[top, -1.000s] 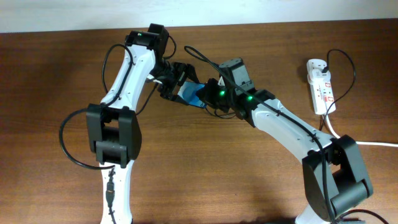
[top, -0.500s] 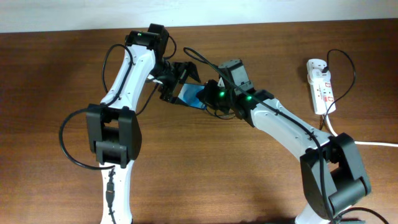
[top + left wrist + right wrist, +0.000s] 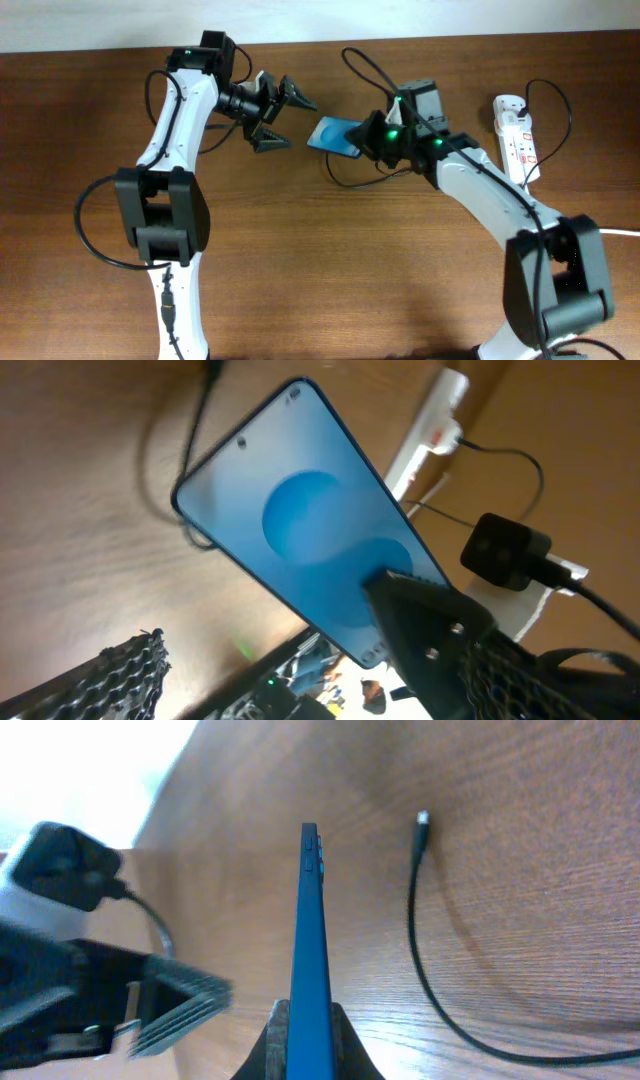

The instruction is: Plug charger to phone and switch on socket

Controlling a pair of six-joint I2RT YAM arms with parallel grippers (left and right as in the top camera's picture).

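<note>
My left gripper grabs the phone by its long side edge (image 3: 309, 910) next, since its short end stays free to plug in the charger (image 3: 418, 935).
My right gripper (image 3: 362, 140) is shut on the lower end of the phone (image 3: 335, 136) and holds it tilted above the table. In the right wrist view the phone (image 3: 310, 910) stands edge-on between the jaws of that gripper (image 3: 310, 1025). My left gripper (image 3: 300, 125) is open and empty, just left of the phone. In the left wrist view the phone's blue face (image 3: 310, 540) fills the space beyond that gripper (image 3: 262, 628). The charger (image 3: 418, 935) lies curved on the table, its plug tip free beside the phone. It also shows in the overhead view (image 3: 360, 63). The socket (image 3: 515, 135) lies at the far right.
The socket's thick white cord (image 3: 600, 231) runs off the right edge. The socket also shows behind the phone in the left wrist view (image 3: 428, 435). A loop of thin black cable (image 3: 348, 182) lies under my right arm.
My left gripper has let go of the phone and drawn back to the left, open. My right gripper has carried the phone to the right.
</note>
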